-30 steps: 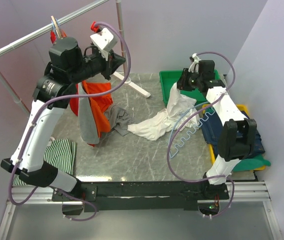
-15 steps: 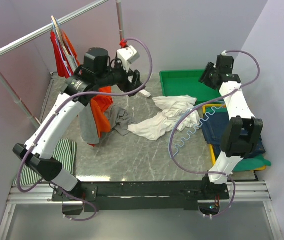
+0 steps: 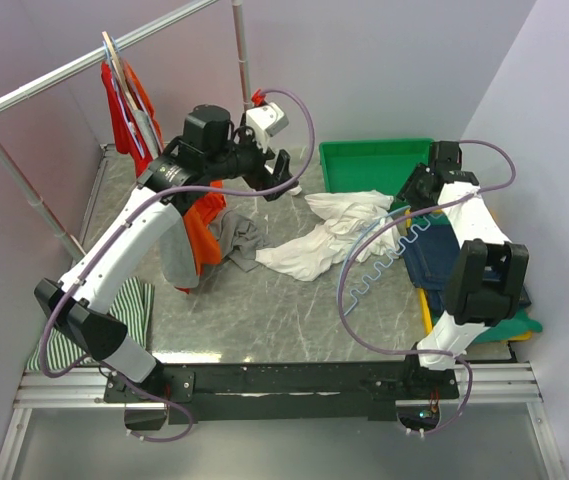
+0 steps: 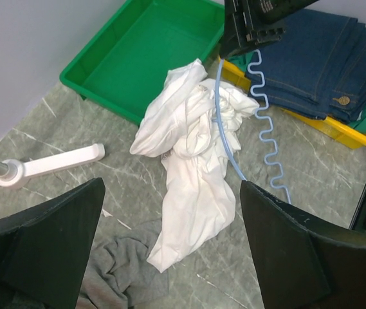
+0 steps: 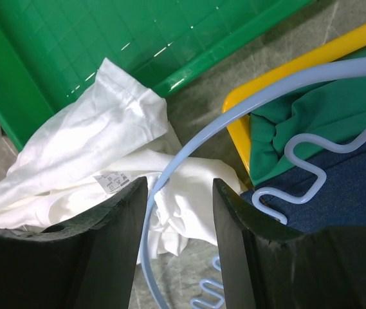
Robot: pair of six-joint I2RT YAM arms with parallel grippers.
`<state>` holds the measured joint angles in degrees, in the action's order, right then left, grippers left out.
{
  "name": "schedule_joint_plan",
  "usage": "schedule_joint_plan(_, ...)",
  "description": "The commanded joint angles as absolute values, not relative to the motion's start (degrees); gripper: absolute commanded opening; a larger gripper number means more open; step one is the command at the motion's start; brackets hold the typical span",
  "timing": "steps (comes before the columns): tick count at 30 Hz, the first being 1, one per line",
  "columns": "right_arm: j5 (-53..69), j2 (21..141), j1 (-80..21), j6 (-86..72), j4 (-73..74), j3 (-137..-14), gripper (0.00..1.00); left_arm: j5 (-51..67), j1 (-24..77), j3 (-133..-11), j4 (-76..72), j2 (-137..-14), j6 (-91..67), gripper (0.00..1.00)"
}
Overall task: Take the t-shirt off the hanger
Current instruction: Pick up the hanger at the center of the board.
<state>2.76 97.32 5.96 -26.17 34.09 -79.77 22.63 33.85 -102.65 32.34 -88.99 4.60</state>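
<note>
The hanger wire (image 3: pixel 400 211) (image 5: pixel 172 165) is below the robot's open fingers, so the right gripper isn't ready to close yet. It needs to go down first and then close on the wire.
The white t-shirt (image 3: pixel 329 232) lies crumpled on the marble table, in front of the green tray. A light-blue wire hanger (image 3: pixel 372 262) with a wavy bar lies partly over it, its arc running across the shirt (image 4: pixel 192 167). My right gripper (image 3: pixel 411 196) hovers open over the shirt's right end; the hanger wire (image 5: pixel 170 174) passes between its fingers (image 5: pixel 99 251) without being clamped. My left gripper (image 3: pixel 289 178) hangs wide open above the table, near the rack's foot. It holds nothing, and the shirt and a grey garment (image 4: pixel 115 273) lie below it.
Red shirts (image 3: pixel 124 100) hang on the rail at the back left. Orange and grey garments (image 3: pixel 202 225) droop beside the left arm. A green tray (image 3: pixel 374 162) stands at the back, a yellow tray (image 4: pixel 337 129) with jeans (image 3: pixel 464 265) at the right. A striped cloth (image 3: pixel 114 310) lies front left.
My left gripper swung from the rail toward the table's middle and opened. My right gripper let the lifted white shirt drop onto the table and came down over its right end.
</note>
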Motion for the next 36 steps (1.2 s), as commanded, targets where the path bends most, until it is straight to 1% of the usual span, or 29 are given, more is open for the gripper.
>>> schedule_joint_plan(1,1.50,98.17,6.33,-28.47,31.65,-80.33,0.53,21.80,34.10,-101.34,29.09,-87.19,3.25,0.93)
schedule_joint_plan(8,0.97,102.91,6.24,-29.62,31.38,-83.14,0.52,21.53,34.19,-101.07,29.44,-86.49,3.43,0.95)
schedule_joint_plan(18,0.79,105.55,6.24,-30.59,29.01,-82.09,0.50,21.09,34.19,-101.34,29.88,-86.22,3.69,0.95)
schedule_joint_plan(21,1.05,106.08,6.24,-30.50,27.43,-82.18,0.43,21.09,34.19,-101.34,29.79,-86.13,3.69,0.96)
schedule_joint_plan(25,1.67,106.61,6.15,-29.97,28.03,-83.58,0.00,21.01,34.19,-101.78,29.97,-86.22,3.95,0.96)
schedule_joint_plan(29,2.46,102.75,5.36,-27.78,29.27,-83.76,0.00,19.61,34.19,-102.22,30.32,-86.04,4.66,0.96)
schedule_joint_plan(34,11.68,95.55,3.87,-22.68,28.21,-84.54,0.00,19.16,34.19,-102.83,29.97,-86.04,5.36,0.96)
schedule_joint_plan(36,14.31,94.40,3.17,-21.28,28.56,-85.77,0.00,18.99,34.19,-103.44,29.88,-86.22,5.45,0.96)
